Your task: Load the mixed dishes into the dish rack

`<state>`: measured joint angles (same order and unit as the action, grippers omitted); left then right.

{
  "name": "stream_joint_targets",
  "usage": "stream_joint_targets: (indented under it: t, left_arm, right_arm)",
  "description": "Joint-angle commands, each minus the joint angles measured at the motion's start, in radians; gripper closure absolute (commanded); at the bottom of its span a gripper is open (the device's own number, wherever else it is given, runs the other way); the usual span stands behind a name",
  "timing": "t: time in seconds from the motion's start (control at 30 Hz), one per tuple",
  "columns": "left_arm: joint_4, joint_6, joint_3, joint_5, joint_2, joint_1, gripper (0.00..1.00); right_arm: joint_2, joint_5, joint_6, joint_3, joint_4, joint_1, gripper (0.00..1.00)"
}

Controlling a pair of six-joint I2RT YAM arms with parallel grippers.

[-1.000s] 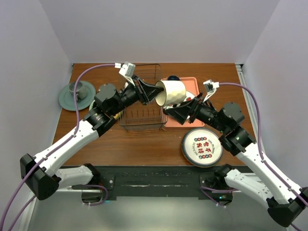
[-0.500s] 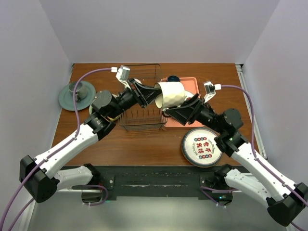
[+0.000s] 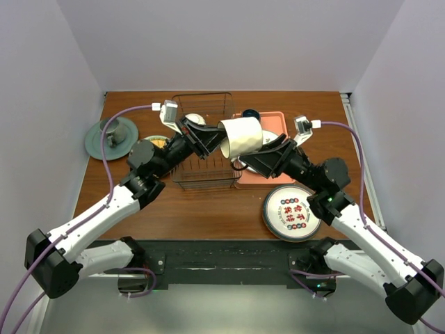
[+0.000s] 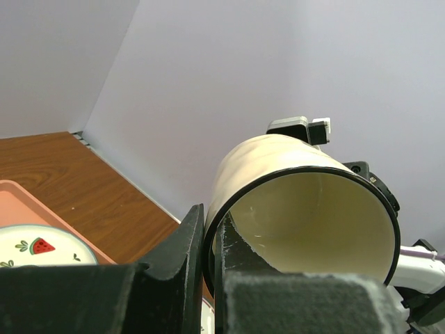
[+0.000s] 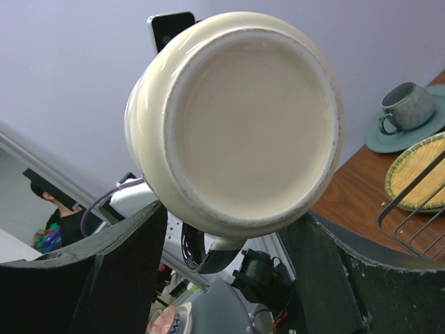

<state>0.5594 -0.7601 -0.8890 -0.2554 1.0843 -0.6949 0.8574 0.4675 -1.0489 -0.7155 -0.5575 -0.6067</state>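
Observation:
I need to grab the cream mug by its handle with my right gripper next. The mug's rim then stays free to rest in the dish rack (image 3: 201, 175).
The cream mug (image 3: 241, 136) hangs on its side in the air over the right end of the dish rack (image 3: 201, 175). My left gripper (image 3: 217, 139) is shut on its dark rim (image 4: 208, 229), one finger inside and one outside. In the right wrist view the mug's base (image 5: 236, 118) faces the camera. My right gripper (image 5: 233, 217) stands wide open under it, a finger (image 5: 125, 264) on each side of the handle. Whether the fingers touch the mug I cannot tell. A dark teal-rimmed plate (image 3: 291, 212) lies at the front right.
The pink tray (image 3: 272, 118) with the watermelon plate (image 4: 35, 245) lies right of the rack. A grey-green cup on a saucer (image 3: 111, 136) stands at the far left. Near it a yellow plate (image 5: 417, 170) lies beside the rack's wires (image 5: 410, 203).
My left gripper has carried the mug slightly left and up. My right gripper has stayed close by, and its jaws are still wide open near the mug's base.

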Motion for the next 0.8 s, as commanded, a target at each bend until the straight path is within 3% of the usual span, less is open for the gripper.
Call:
stream_joint_targets:
  t: [0.0, 0.23, 0.37, 0.77]
  left_arm:
    - [0.142, 0.002, -0.008, 0.05, -0.05, -0.003, 1.0]
    - [0.132, 0.039, -0.022, 0.081, -0.049, -0.002, 1.0]
    - [0.154, 0.038, -0.031, 0.071, -0.035, -0.002, 1.0]
    - [0.177, -0.008, -0.033, 0.03, 0.023, -0.002, 1.0]
  right_arm:
    - [0.002, 0.028, -0.003, -0.016, -0.036, 0.001, 0.26]
    - [0.015, 0.048, 0.0, -0.024, -0.029, -0.001, 0.11]
    - [0.017, 0.039, 0.027, -0.039, 0.024, -0.002, 0.09]
    - [0.077, 0.089, 0.003, -0.056, -0.088, -0.002, 0.19]
